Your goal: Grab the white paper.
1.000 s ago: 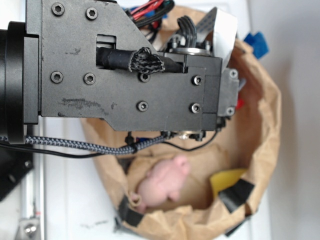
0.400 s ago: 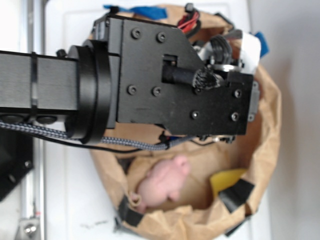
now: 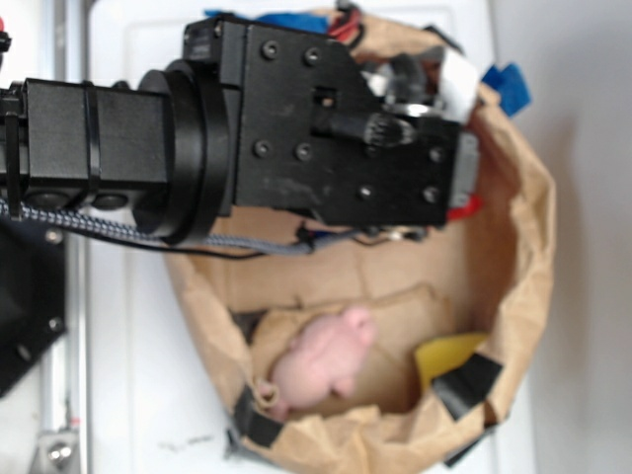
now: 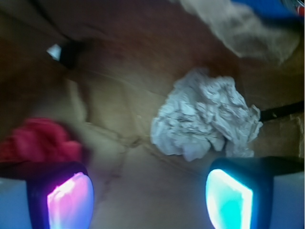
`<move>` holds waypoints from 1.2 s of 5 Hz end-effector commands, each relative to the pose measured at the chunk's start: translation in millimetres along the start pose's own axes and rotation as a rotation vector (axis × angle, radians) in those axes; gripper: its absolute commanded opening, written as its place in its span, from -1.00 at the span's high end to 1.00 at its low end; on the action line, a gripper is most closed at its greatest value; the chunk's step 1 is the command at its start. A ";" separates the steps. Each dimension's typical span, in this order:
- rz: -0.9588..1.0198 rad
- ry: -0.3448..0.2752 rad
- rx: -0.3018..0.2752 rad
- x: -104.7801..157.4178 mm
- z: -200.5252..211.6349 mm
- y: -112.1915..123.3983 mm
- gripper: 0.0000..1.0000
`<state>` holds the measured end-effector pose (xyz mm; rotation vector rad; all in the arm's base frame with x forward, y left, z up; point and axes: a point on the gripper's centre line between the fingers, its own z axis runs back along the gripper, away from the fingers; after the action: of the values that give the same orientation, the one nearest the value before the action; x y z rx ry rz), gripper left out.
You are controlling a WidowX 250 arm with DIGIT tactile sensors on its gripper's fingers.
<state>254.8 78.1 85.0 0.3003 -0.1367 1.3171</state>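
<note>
My gripper should next grab the crumpled white paper's lower part (image 4: 191,149). This will lift the white paper off the bag's bottom.
In the wrist view the white paper (image 4: 205,119), a crumpled off-white wad, lies on the brown bag floor just beyond my right finger. My gripper (image 4: 150,200) is open, its glowing pads (image 4: 71,200) wide apart with only bare bag floor between them. A crumpled red paper (image 4: 40,140) sits behind the left finger. In the exterior view the black arm and wrist block (image 3: 326,128) reach into the top of the paper bag (image 3: 528,257) and hide the white wad.
A pink plush toy (image 3: 321,365) lies low in the bag, with a yellow piece (image 3: 444,355) to its right. Black tape strips (image 3: 464,385) mark the bag's rim. A blue object (image 3: 506,84) sits at the bag's upper right edge.
The arm has slid rightward and upward in the exterior view, bringing the wrist block over the bag's upper part. The plush toy has not moved.
</note>
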 end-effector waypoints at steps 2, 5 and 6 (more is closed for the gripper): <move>0.235 -0.051 -0.057 19.5 1.5 23.6 -1.00; 0.304 -0.099 -0.036 22.1 -4.9 26.8 -1.00; 0.370 -0.132 -0.028 26.6 -11.9 26.0 -1.00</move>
<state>243.9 107.2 74.3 0.3654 -0.2974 1.6213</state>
